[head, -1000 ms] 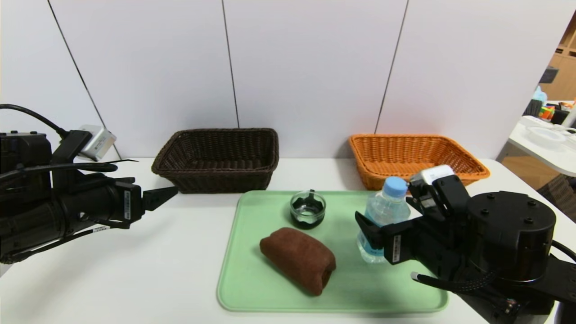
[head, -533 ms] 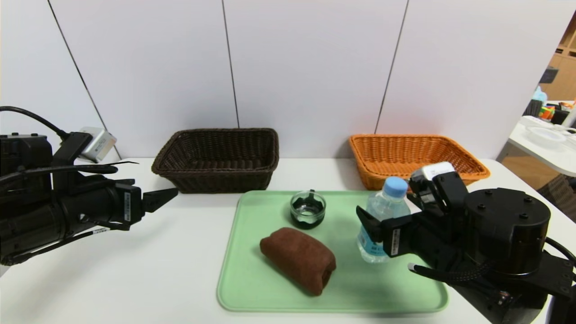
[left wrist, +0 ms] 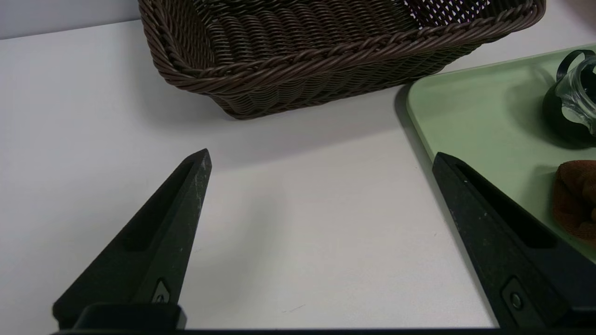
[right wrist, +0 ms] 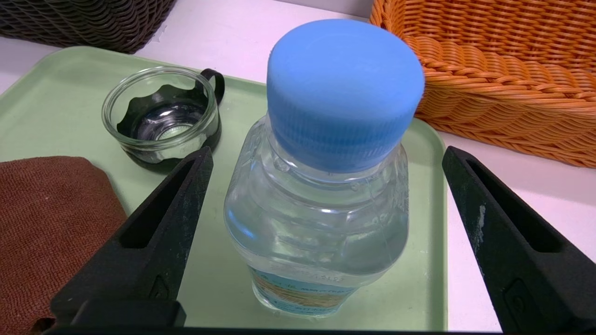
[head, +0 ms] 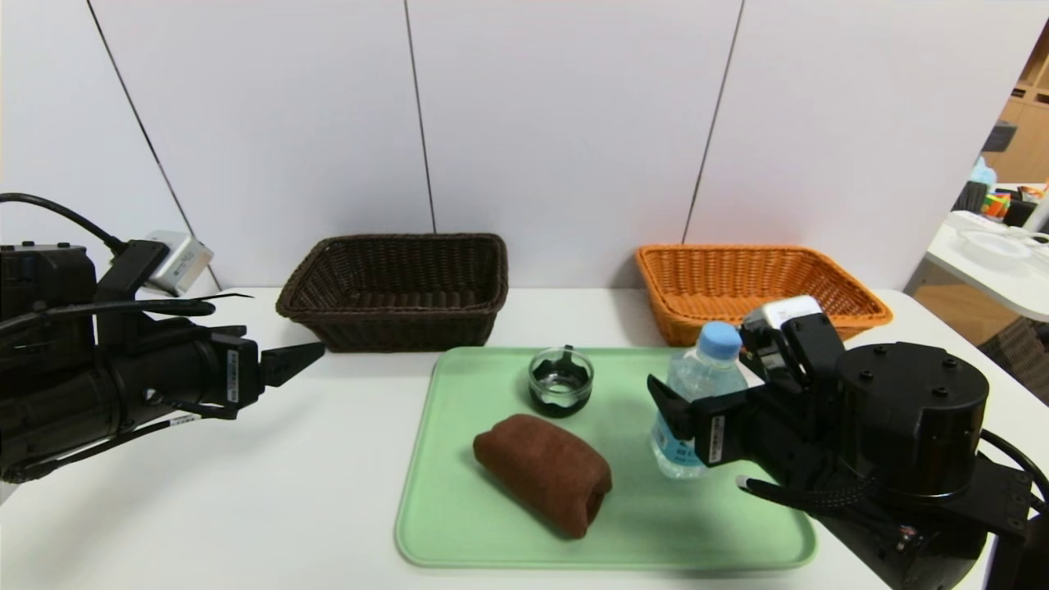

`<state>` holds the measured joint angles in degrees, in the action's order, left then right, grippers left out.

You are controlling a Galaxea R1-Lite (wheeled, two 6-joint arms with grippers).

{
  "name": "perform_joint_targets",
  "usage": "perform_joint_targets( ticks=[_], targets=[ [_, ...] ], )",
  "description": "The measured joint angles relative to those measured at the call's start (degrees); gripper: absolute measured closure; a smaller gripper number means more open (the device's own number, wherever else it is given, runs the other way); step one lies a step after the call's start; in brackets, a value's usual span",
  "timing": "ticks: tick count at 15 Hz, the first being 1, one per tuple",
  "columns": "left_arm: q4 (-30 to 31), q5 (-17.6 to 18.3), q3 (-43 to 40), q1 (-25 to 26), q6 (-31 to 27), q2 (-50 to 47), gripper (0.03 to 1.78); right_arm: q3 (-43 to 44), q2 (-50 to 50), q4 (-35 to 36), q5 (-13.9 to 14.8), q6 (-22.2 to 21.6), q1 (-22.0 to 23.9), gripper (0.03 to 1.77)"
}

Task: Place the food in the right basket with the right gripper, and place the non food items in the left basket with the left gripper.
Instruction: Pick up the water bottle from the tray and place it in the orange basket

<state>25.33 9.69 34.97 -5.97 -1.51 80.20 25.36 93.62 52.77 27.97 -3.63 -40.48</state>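
Observation:
The right gripper grabs the water bottle by its clear upper body next, to place the bottle in the orange basket.
A clear water bottle with a blue cap stands upright on the right side of the green tray. My right gripper is open around it. In the right wrist view the bottle sits between the two fingers of the right gripper, with gaps on both sides. A rolled brown towel and a small glass cup in a black holder also lie on the tray. My left gripper hovers open and empty over the table left of the tray.
The dark brown basket stands at the back left and the orange basket at the back right, both with nothing showing inside. In the left wrist view the brown basket lies ahead of the left gripper.
My right arm has edged slightly forward and left, so its fingers sit a little further around the bottle. The left arm has stayed still.

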Motion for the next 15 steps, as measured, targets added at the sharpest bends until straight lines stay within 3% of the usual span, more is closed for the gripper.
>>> perform_joint_targets(
  ticks=[3, 7, 15],
  targets=[
    [0.1, 0.0, 0.0, 0.0, -0.06, 0.2, 0.12, -0.04, 0.0, 0.09, 0.01, 0.02, 0.0, 0.17],
    [0.11, 0.01, 0.06, 0.0, -0.06, 0.22, 0.12, -0.13, 0.11, 0.09, 0.0, 0.06, -0.06, 0.77],
    [0.05, 0.0, 0.0, -0.02, -0.05, 0.28, 0.12, -0.02, 0.01, 0.37, 0.01, -0.11, -0.13, 0.83]
  ],
)
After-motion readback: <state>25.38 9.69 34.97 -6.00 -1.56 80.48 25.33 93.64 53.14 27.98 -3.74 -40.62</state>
